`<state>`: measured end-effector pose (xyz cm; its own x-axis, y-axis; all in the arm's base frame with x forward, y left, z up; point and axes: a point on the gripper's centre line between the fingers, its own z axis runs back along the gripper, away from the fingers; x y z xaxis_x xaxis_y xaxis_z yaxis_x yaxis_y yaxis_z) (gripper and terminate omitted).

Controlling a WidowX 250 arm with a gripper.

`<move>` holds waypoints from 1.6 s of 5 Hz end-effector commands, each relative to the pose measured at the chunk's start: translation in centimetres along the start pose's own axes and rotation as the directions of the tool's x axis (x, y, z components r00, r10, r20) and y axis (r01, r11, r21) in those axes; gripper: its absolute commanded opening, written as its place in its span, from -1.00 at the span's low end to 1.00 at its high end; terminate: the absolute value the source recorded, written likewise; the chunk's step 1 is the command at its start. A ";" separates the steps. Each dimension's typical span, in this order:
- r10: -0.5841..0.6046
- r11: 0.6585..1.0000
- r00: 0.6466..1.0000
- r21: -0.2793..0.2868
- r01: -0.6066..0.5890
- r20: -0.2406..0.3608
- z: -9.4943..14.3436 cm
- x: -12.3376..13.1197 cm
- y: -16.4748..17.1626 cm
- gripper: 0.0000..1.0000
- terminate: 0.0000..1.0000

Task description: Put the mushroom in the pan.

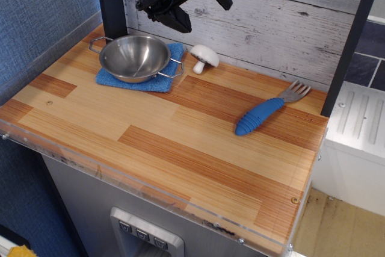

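Observation:
The small white mushroom needs to go in the pan (135,57), so my gripper will next grab it by its rounded cap (205,53).
The small white mushroom (203,57) lies on the wooden table near the back wall, just right of the pan. The shiny steel pan (135,57) with two wire loop handles sits on a blue cloth (144,79) at the back left and holds nothing. My black gripper (200,9) hangs high above the back of the table, over the gap between pan and mushroom and well clear of both. Its two fingers stand apart, and nothing is between them.
A fork with a blue handle (264,112) lies at the right of the table. A dark post (112,1) stands behind the pan and another (352,40) at the right edge. A white plank wall (283,22) backs the table.

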<state>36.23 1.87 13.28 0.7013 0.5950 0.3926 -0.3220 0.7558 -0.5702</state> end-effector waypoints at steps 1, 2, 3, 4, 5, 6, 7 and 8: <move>0.000 1.000 1.000 0.000 0.000 0.000 0.0 0.0 0.0 1.00 -1.00; 0.062 0.996 0.997 0.065 -0.065 0.048 -0.5 -0.2 0.9 1.00 -1.00; 0.100 0.989 0.993 0.102 -0.107 0.069 -1.3 0.1 2.0 1.00 -1.00; 0.136 0.981 0.986 0.125 -0.148 0.099 -2.5 0.5 2.5 1.00 -1.00; 0.194 0.967 0.969 0.134 -0.215 0.153 -3.7 0.8 2.6 1.00 -1.00; 0.247 0.946 0.946 0.159 -0.282 0.209 -5.1 1.0 2.5 1.00 -1.00; 0.267 0.930 0.932 0.189 -0.316 0.247 -6.5 1.0 1.8 1.00 -1.00; 0.279 0.920 0.924 0.204 -0.335 0.259 -7.6 1.2 2.1 1.00 -1.00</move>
<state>40.63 1.96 5.28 0.4083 0.8365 0.3654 -0.6894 0.5450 -0.4772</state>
